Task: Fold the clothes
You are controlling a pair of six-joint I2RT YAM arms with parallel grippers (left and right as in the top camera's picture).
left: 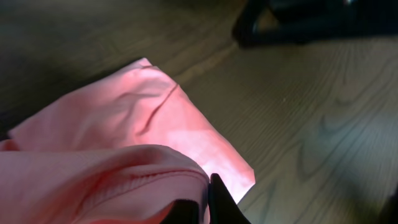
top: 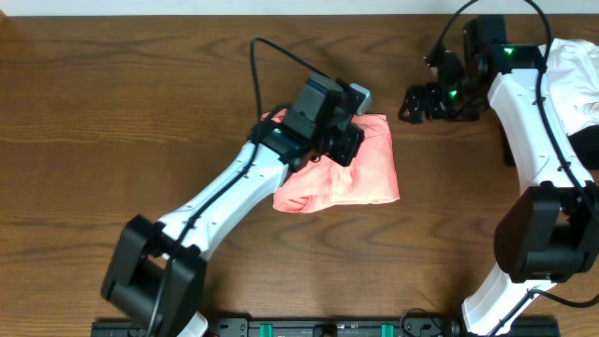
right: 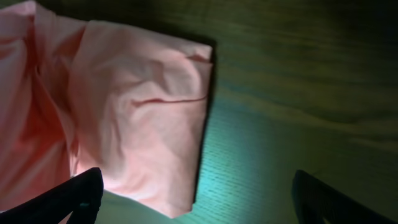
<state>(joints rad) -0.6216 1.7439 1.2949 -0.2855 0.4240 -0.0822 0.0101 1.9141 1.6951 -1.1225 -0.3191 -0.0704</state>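
Note:
The garment's fold is arched above the lower layer [left: 180, 135] by my fingers, so it's too early to let go. My left gripper needs to keep holding the garment's hem [left: 194, 177] and move it about 10 cm to the right and about 3 cm back toward my base first, then open.
A pink garment [top: 360, 168] lies partly folded in the middle of the wooden table. My left gripper [top: 343, 140] is over its upper left part and is shut on a fold of the pink garment [left: 124, 180], with the hem bunched between the fingertips [left: 202, 202]. My right gripper [top: 416, 101] is open and empty, hovering just right of the garment's top right corner. The right wrist view shows the garment's corner [right: 149, 112] flat on the table between the spread fingers [right: 196, 199].
A white cloth pile [top: 576, 80] lies at the table's right edge behind the right arm. Bare wood table [top: 122, 112] spreads to the left and front.

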